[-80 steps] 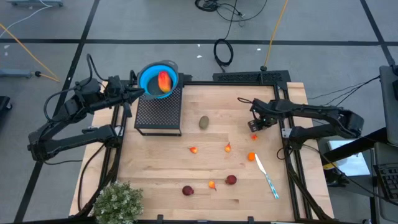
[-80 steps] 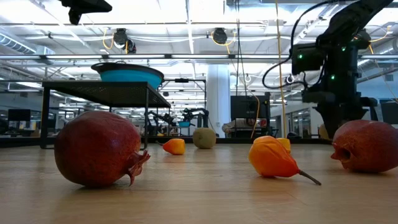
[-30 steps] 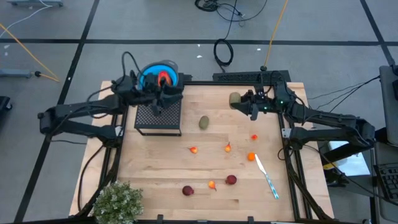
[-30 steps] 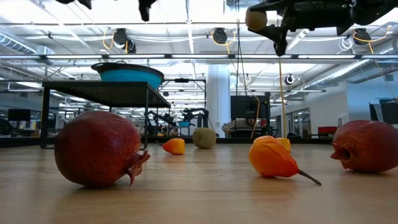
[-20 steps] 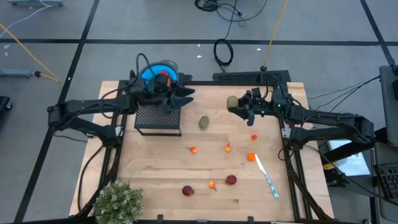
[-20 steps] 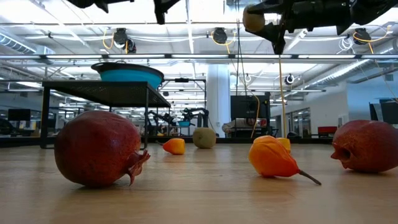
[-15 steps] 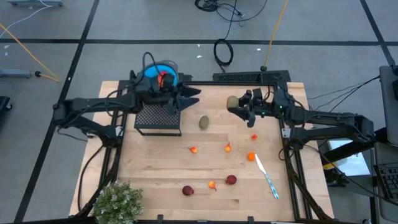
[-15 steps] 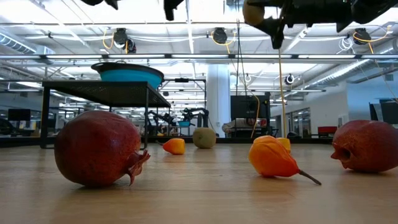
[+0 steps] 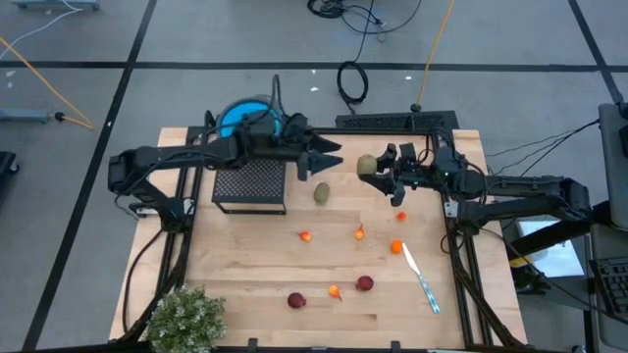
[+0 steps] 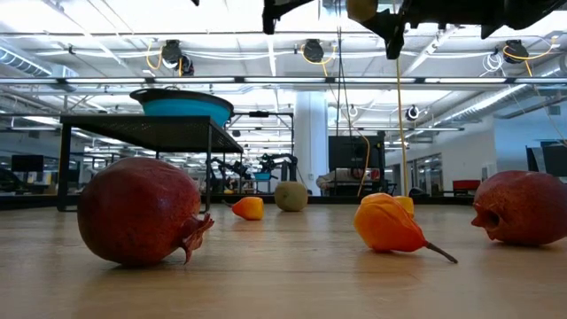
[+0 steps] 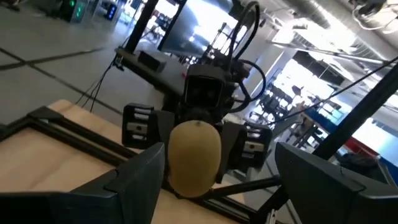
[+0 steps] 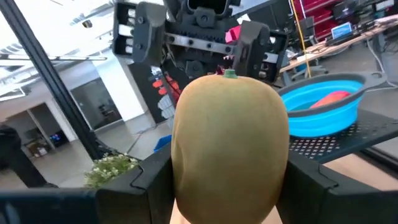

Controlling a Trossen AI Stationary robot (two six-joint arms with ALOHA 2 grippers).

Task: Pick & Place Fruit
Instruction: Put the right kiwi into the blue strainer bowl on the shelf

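Note:
My left gripper's fingers stop short of the fruit, so closing now would miss it. The gripper should move about 5 cm toward the olive-brown fruit held in my right gripper and about 2 cm down before closing on it.
My right gripper [image 9: 373, 168] is shut on an olive-brown fruit [image 9: 367, 164], high above the table's far middle. My left gripper [image 9: 333, 162] stands open just left of that fruit and faces it without touching; in the left wrist view the fruit [image 11: 194, 158] shows between its fingers. A second olive-brown oval [image 9: 322, 193] lies on the table below. A red-orange fruit [image 12: 328, 99] lies in the blue bowl [image 9: 241, 117] on the black mesh stand [image 9: 250, 182]. Two dark red balls [image 9: 296, 300] [image 9: 365, 283] and several orange bits [image 9: 359, 232] rest on the wood. My right gripper pinches the olive-brown fruit by its two opposite sides [image 12: 180, 163] between its two fingers [image 12: 148, 182]. The fingers lie level and come from the table's right. The fruit is lifted clear of the table, its stem end [image 12: 230, 74] up, and it juts out ahead of the fingers.
A white and blue utensil [image 9: 420, 279] lies near the table's right edge. A bushy green plant [image 9: 186, 319] stands at the near left corner. The stand with the bowl fills the far left; bare wood lies in the table's middle.
My left gripper has swung from above the bowl and stand toward the table's right, level, up to the fruit held by my right gripper. My right gripper has rolled a little and lifted the fruit high above the table.

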